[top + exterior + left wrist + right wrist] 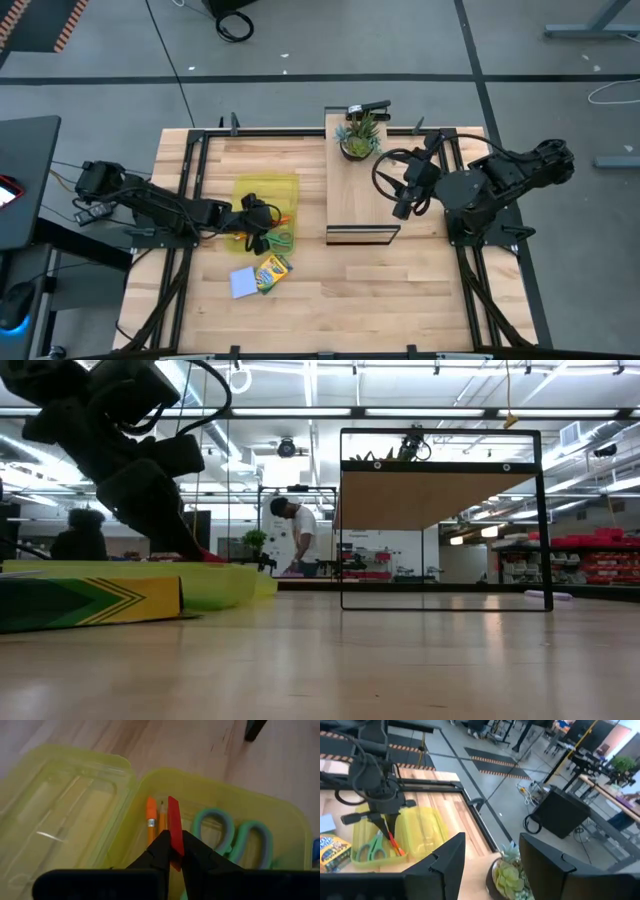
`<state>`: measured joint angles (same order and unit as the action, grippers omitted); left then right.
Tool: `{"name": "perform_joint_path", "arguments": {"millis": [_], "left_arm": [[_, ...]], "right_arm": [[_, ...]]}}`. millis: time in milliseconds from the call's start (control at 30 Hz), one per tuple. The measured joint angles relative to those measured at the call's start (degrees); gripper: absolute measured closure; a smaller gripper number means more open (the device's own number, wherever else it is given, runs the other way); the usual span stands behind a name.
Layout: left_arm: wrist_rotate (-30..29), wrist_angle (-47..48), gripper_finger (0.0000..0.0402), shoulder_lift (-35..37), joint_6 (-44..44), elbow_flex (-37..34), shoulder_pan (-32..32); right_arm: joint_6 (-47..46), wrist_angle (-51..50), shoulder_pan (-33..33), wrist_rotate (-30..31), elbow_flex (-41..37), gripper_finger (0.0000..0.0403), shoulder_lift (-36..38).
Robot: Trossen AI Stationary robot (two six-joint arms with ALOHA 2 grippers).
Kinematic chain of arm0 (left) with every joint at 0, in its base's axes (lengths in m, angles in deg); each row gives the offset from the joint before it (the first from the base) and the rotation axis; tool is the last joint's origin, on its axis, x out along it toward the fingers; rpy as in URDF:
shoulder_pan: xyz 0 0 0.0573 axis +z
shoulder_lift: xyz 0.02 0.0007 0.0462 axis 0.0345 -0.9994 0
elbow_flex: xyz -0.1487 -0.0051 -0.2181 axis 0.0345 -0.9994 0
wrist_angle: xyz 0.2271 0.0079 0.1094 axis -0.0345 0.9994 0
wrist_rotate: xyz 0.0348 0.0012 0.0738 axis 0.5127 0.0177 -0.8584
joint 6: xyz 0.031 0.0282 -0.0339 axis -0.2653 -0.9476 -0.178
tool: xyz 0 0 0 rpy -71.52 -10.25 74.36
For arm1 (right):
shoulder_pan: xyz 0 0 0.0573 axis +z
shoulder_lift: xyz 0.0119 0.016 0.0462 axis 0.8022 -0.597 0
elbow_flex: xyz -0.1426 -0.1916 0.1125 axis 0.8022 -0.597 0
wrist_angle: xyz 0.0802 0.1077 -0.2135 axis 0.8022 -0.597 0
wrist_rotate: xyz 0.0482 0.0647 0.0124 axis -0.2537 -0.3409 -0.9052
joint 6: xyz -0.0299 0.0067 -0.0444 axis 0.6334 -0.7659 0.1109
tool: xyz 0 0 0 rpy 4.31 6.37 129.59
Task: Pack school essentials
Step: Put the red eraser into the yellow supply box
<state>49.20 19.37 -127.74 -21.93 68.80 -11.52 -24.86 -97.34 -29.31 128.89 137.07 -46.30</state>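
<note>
The red block (175, 827) points down inside the rim of the yellow tray (192, 795), so my left gripper needs to let go of the block.
A yellow translucent case (268, 200) lies open on the table's left half, its lid (55, 815) flat beside its tray. In the tray lie an orange pencil (151, 822) and green-handled scissors (235, 837). My left gripper (172, 851) hangs over the tray, shut on a thin red block (174, 822). A crayon box (272, 272) and a pale blue notepad (243, 283) lie flat on the table just in front of the case. My right gripper (492, 842) is open, raised over the table's right half (405, 200), and holds nothing. My left gripper pinches the red block's near end (175, 847) between its two fingers, with the block's flat faces against them. The fingers slant down from the table's left side. The block points forward and down over the tray; whether its far end touches the tray, I cannot tell.
A raised wooden shelf on a black frame (360, 190) stands at the table's middle, with a small potted plant (360, 138) at its far end. Black rails (190, 190) run along the table's sides. People show in the room beyond (298, 535).
</note>
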Motion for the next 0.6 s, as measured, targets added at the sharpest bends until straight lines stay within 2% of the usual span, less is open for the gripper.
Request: {"name": "perform_joint_path", "arguments": {"millis": [200,333,600], "left_arm": [[-0.24,-3.13,0.0358,0.0,1.91,-1.4,0.0],[-0.26,-7.61,0.0363,0.0,1.76,-2.85,0.0],[-0.26,-10.46,0.0361,-0.89,3.68,-3.98,-0.03]], "right_arm": [[-4.67,-3.26,-0.02,-0.09,0.0,0.0211,-0.02],[-5.87,-3.26,0.69,-0.07,0.0,0.0211,-0.02],[-7.22,-3.24,1.66,-0.09,0.0,0.0211,-0.02]]}}
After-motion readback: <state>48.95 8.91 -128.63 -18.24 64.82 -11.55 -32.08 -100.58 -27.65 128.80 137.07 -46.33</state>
